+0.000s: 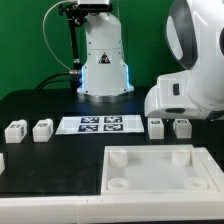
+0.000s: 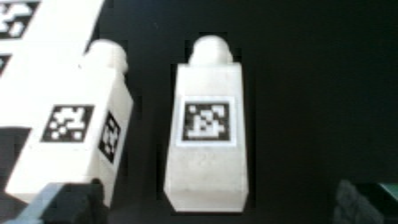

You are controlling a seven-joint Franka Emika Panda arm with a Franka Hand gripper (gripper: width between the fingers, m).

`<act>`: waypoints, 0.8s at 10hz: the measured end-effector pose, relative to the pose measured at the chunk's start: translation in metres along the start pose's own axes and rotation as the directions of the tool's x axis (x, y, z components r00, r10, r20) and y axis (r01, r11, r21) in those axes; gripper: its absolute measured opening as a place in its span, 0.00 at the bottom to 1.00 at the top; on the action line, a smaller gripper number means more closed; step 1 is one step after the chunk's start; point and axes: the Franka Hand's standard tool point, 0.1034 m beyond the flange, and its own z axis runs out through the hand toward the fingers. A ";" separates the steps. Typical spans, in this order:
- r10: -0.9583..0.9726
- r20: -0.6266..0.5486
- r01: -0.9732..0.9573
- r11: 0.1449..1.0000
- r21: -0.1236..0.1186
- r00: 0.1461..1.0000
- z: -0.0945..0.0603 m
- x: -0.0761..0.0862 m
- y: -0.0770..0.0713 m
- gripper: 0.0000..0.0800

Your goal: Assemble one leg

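My gripper needs to move about 4 cm toward the white leg's rounded end and about 3 cm down before it closes on the leg, because my gripper's fingers are still a little above and would miss the leg if they closed now.
In the wrist view a white leg (image 2: 210,120) lies flat on the black table with its marker tag facing up, in line with the gap between my dark fingertips (image 2: 68,204). My gripper (image 2: 222,206) is open and empty, above that leg's near end. A second leg (image 2: 80,125) lies beside it, just outside one finger. In the exterior view two legs lie at the left (image 1: 15,130) (image 1: 42,129) and two at the right (image 1: 157,127) (image 1: 182,127). The gripper's white hand shows there, above the right pair.
The marker board (image 1: 100,124) lies between the two pairs of legs; its corner shows in the wrist view (image 2: 18,25). The large white square base (image 1: 160,170) with corner sockets lies at the front. The arm's white body (image 1: 190,60) fills the exterior view's right.
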 end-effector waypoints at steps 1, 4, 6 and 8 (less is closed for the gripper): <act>0.000 0.000 0.000 1.000 0.000 1.000 0.000 0.000 0.000 0.81; 0.011 0.020 -0.010 1.000 -0.012 1.000 0.016 -0.002 -0.004 0.81; 0.011 0.003 -0.011 1.000 -0.015 1.000 0.038 0.000 -0.005 0.81; 0.010 0.001 -0.010 1.000 -0.019 1.000 0.046 0.000 -0.006 0.81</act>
